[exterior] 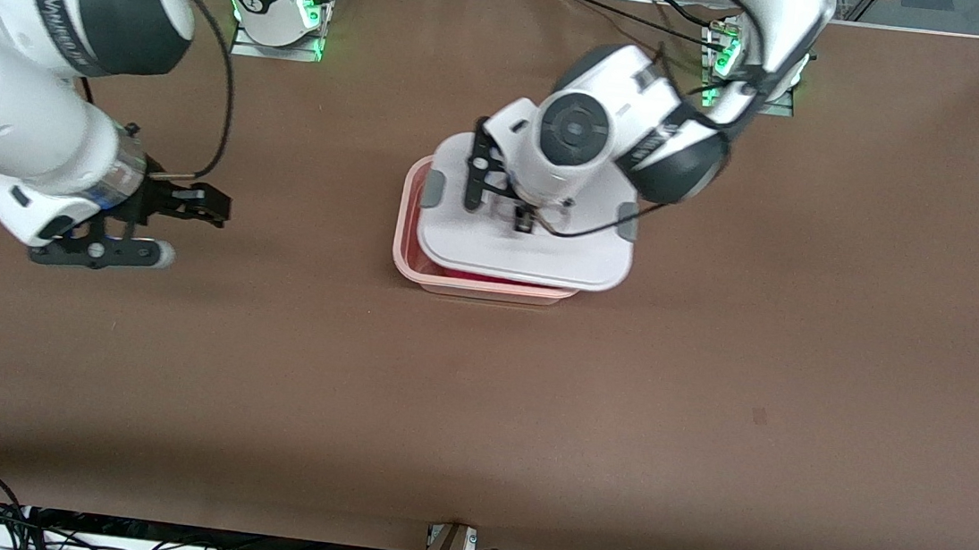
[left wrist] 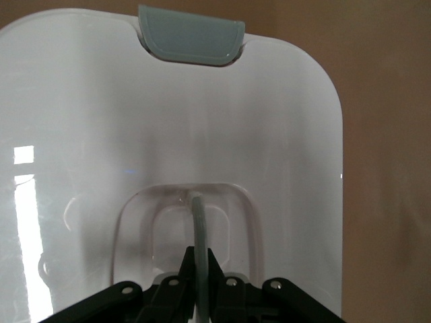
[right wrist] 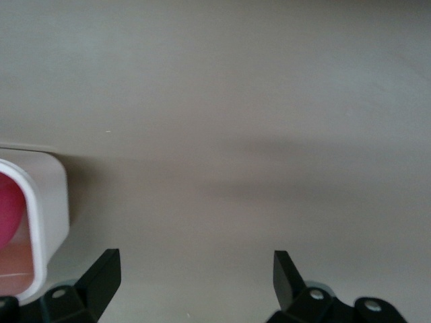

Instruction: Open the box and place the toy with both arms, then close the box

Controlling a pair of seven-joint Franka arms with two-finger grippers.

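Note:
My left gripper should lower the lid about 5 cm and move it about 3 cm across, in line with the translucent base's rim [exterior: 404, 245], before opening: the white lid's edge [exterior: 518, 276] hangs shifted above the base's rim.
The box's translucent base [exterior: 407, 245] stands mid-table. The pink toy lies inside it, showing as a red strip [exterior: 480, 276] under the lid and as a pink edge in the right wrist view [right wrist: 7, 208]. My left gripper [exterior: 524, 217] is shut on the grey centre handle [left wrist: 199, 219] of the white lid [exterior: 536, 257] and holds it over the base, shifted toward the left arm's end. A grey clip [left wrist: 190, 42] shows on the lid's edge [left wrist: 289, 134]. My right gripper [exterior: 197, 234] is open and empty over bare table toward the right arm's end; its wrist view [right wrist: 197, 269] shows a base corner [right wrist: 47, 202].
The brown table [exterior: 713, 377] stretches around the box. Both arm bases with green lights stand along the table's edge farthest from the camera [exterior: 280, 21]. Cables lie past the table's near edge [exterior: 158, 549].

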